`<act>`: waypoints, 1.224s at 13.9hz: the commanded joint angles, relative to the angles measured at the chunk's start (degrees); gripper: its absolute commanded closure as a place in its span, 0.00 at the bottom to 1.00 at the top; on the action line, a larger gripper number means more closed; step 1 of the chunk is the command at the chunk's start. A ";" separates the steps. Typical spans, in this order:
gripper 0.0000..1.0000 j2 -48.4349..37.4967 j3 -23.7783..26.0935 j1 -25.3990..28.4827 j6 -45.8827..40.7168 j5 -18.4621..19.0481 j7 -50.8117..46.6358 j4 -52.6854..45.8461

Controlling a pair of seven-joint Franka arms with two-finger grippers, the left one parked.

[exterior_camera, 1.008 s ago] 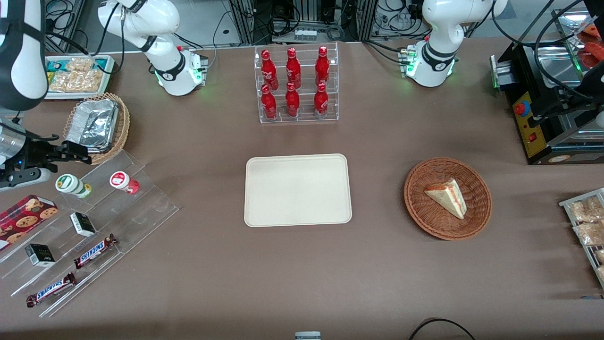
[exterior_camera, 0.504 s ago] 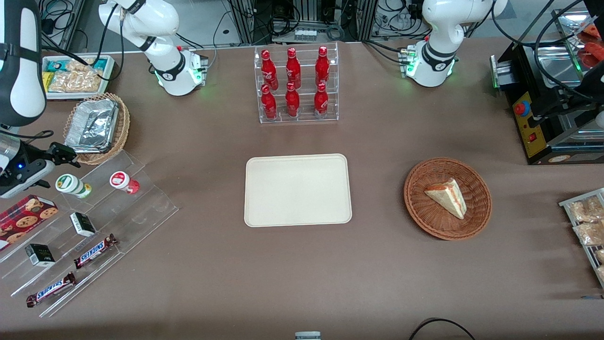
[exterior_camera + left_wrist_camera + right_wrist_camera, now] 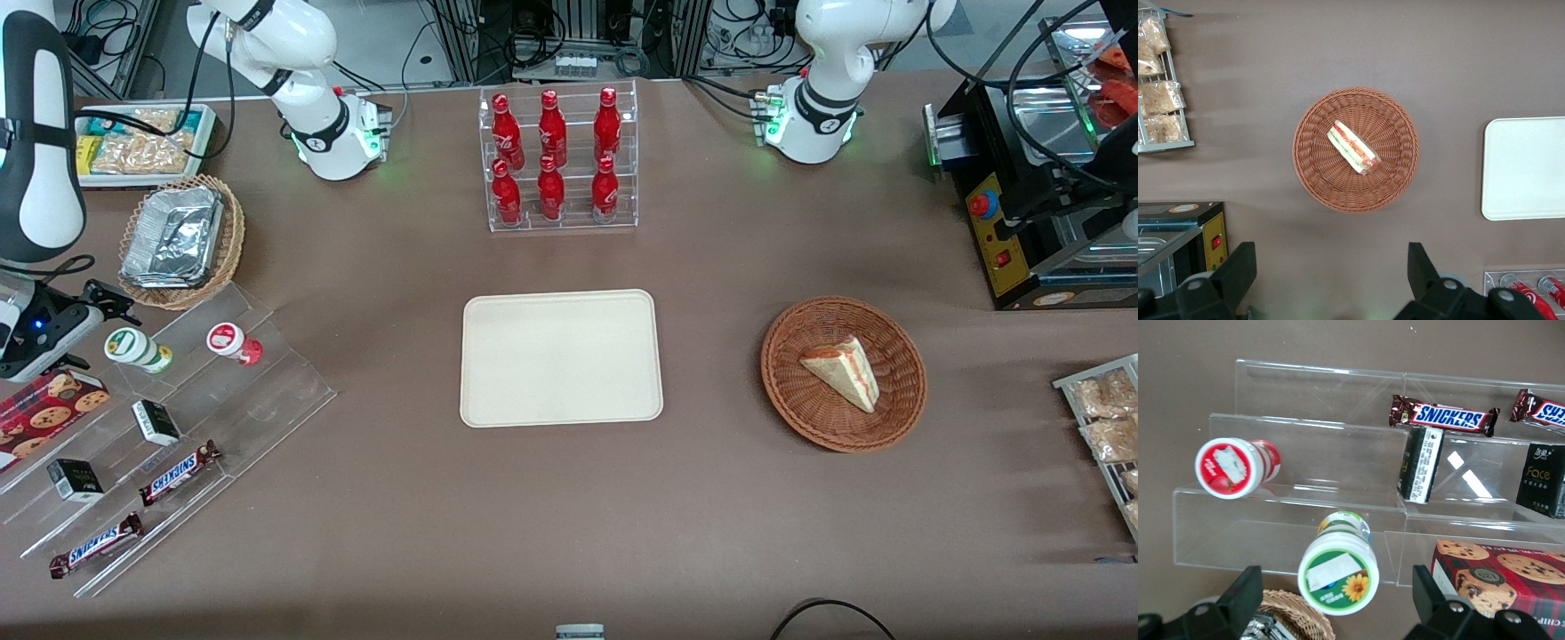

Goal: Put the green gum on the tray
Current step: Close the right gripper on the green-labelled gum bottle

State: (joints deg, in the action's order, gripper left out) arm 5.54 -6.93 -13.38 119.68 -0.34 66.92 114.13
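Note:
I should grab the green gum by its white cylindrical body [image 3: 142, 352] with my right gripper, to place the gum on the tray [image 3: 561, 358].
The green gum [image 3: 135, 348] lies tilted on the top step of a clear acrylic stand, its green-ringed lid with a sunflower facing the wrist camera [image 3: 1338, 580]. My right gripper [image 3: 93, 329] is open and empty, close to the gum at the working arm's end of the table. In the right wrist view the gripper [image 3: 1336, 607] has one finger on each side of the lid, not touching it. The cream-beige tray [image 3: 560, 357] lies bare at the table's middle, well apart from the gum. Its edge shows in the left wrist view [image 3: 1525, 167].
A red-lidded container [image 3: 233, 341] lies near the gum on the next step. The stand [image 3: 267, 391] also holds Snickers bars [image 3: 178, 472] and black boxes [image 3: 156, 422]; a cookie box [image 3: 49, 402] lies on its top step. A foil tray in a wicker basket [image 3: 178, 236] lies close by. A bottle rack [image 3: 558, 160] and a sandwich basket [image 3: 843, 373] stand farther off.
My gripper has moved from beside the foil basket toward the working arm's end of the table, closing in on the green gum. Nothing else has moved.

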 commanded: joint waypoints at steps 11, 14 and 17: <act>1.00 -0.17 0.25 -0.86 5.57 -2.04 0.41 4.96; 1.00 -0.70 0.78 -0.24 2.50 -2.04 -1.25 2.50; 1.00 -0.61 1.13 2.04 -1.80 -2.04 -6.60 -1.36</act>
State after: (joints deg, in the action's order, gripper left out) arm 5.21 -5.86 -12.89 121.66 -1.23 63.77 115.81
